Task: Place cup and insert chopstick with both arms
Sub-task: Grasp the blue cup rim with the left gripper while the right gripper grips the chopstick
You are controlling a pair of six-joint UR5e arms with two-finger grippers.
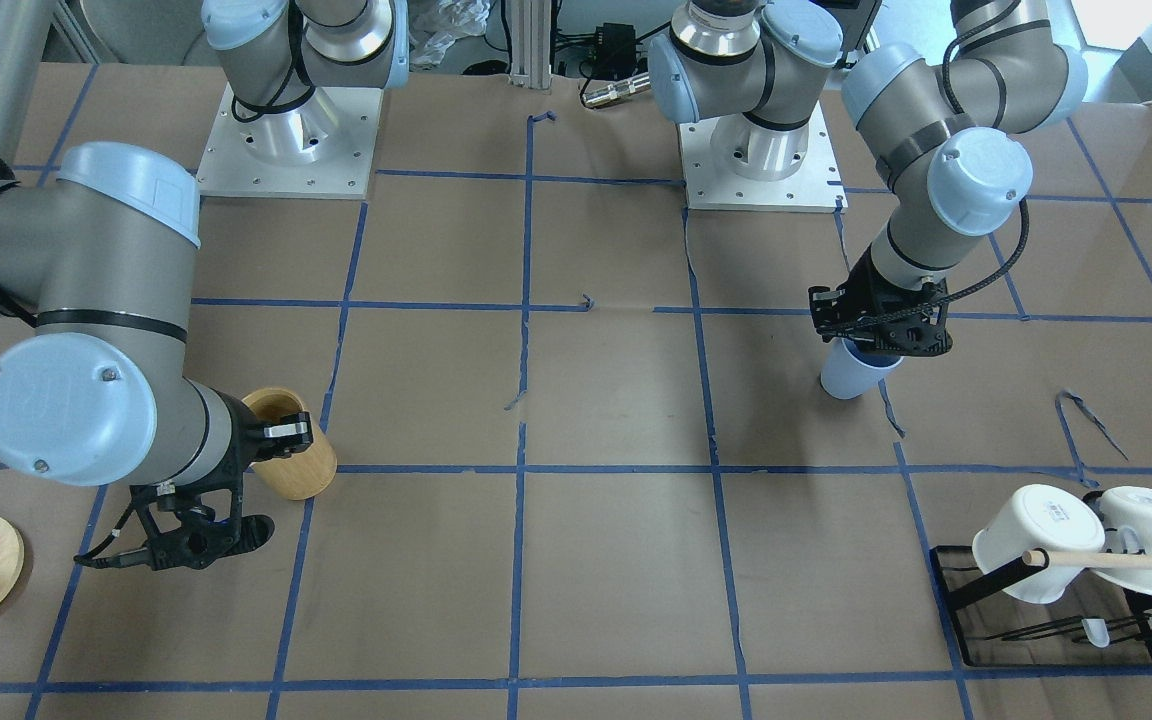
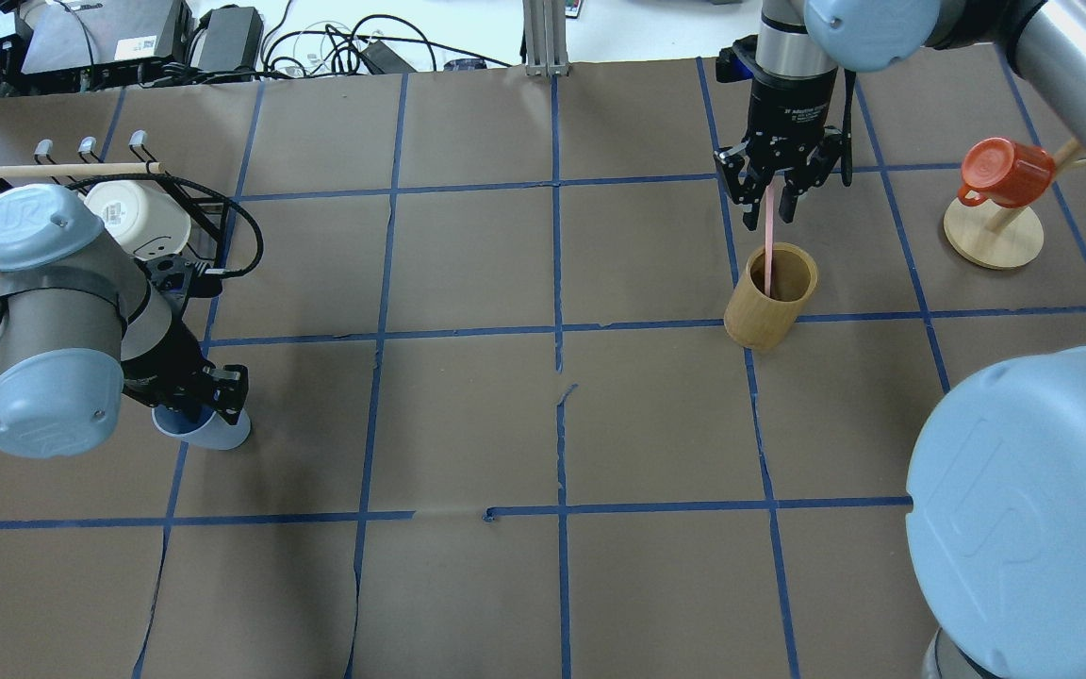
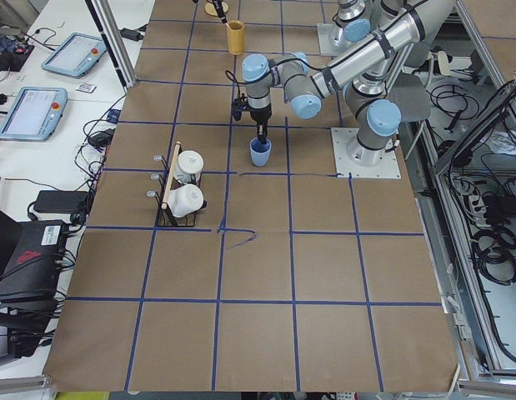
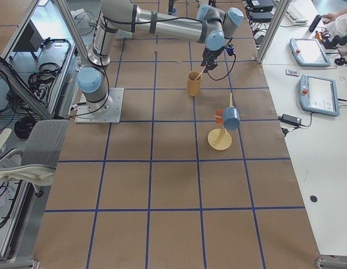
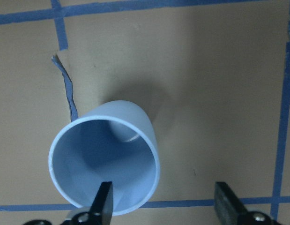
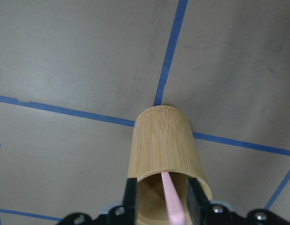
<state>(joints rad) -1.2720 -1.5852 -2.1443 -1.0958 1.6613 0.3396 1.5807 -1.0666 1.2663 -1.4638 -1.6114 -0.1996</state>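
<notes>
The cup's opening (image 5: 103, 164) is about as wide as the spread fingers of my left gripper, so my left gripper will grab the cup by its thin rim (image 5: 156, 171) next.
The pale blue cup (image 5: 105, 164) stands upright on the brown paper, also in the overhead view (image 2: 218, 434) and the front view (image 1: 846, 378). My left gripper (image 5: 166, 206) is open just above it. One finger hangs inside the rim and the other outside, and neither touches the wall. A pink chopstick (image 6: 172, 201) leans in the tan wooden holder (image 6: 163, 140), which also shows in the overhead view (image 2: 769, 297). My right gripper (image 2: 769, 212) hovers over the holder, open, with the chopstick's top (image 2: 768, 236) in the gap between its fingers.
A black rack with white mugs (image 2: 138, 217) and a long wooden rod (image 2: 62, 171) stands just beyond the left arm. A red mug (image 2: 1005, 170) hangs on a round wooden stand (image 2: 994, 240) to the right of the holder.
</notes>
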